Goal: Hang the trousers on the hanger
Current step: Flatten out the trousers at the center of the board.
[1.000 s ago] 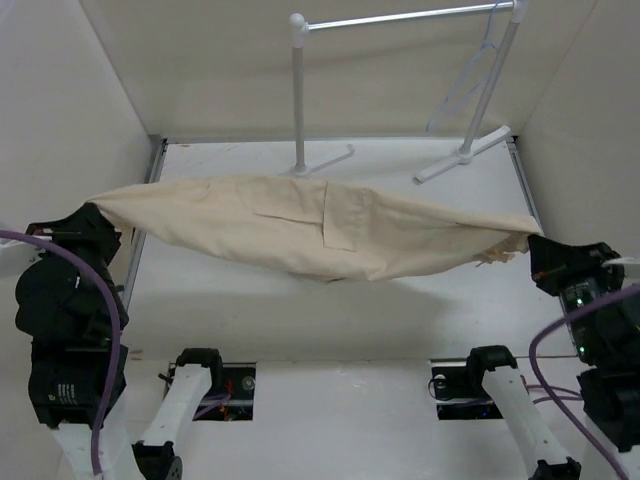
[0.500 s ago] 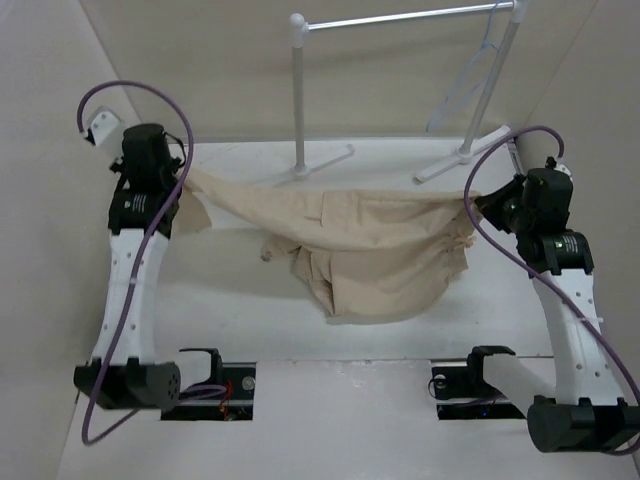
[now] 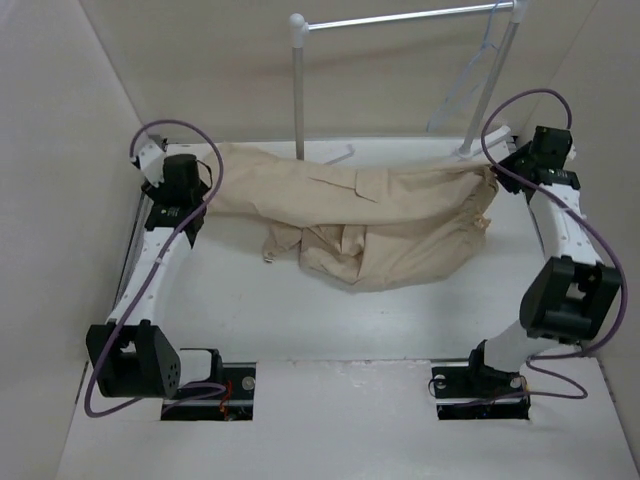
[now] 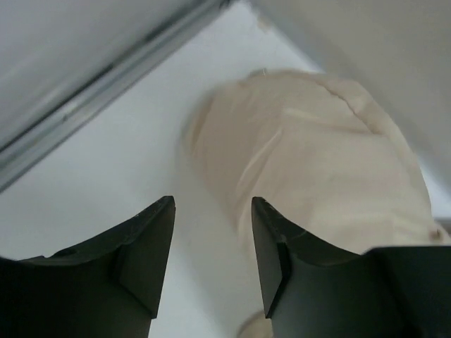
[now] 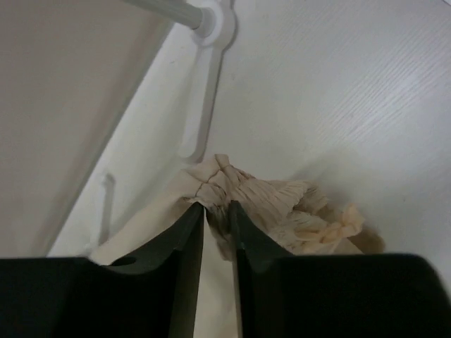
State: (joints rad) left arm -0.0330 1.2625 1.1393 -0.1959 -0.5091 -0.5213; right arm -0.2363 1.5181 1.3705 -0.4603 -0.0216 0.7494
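Note:
I need to take hold of the hem end of the trousers' bunched front leg with my left gripper next, so that leg gets straightened for hanging.
The beige trousers (image 3: 380, 225) lie crumpled across the back of the table, and also show in the left wrist view (image 4: 317, 155) and the right wrist view (image 5: 282, 201). My left gripper (image 3: 198, 185) is open and empty beside their left end (image 4: 211, 204). My right gripper (image 3: 497, 178) is shut on the gathered waistband at their right end (image 5: 217, 205). The pale thin hanger (image 3: 465, 85) hangs by its hook from the right end of the rack's bar, above and behind the right gripper.
The white garment rack with a silver bar (image 3: 400, 18) stands at the back; its left post (image 3: 297, 90) rises just behind the trousers and its right foot (image 5: 204, 91) lies close to my right gripper. Enclosure walls stand close on both sides.
Both arms have reached to the back of the table with the trousers. The cloth, held stretched in the air, now rests on the table. My left gripper has let go of it.

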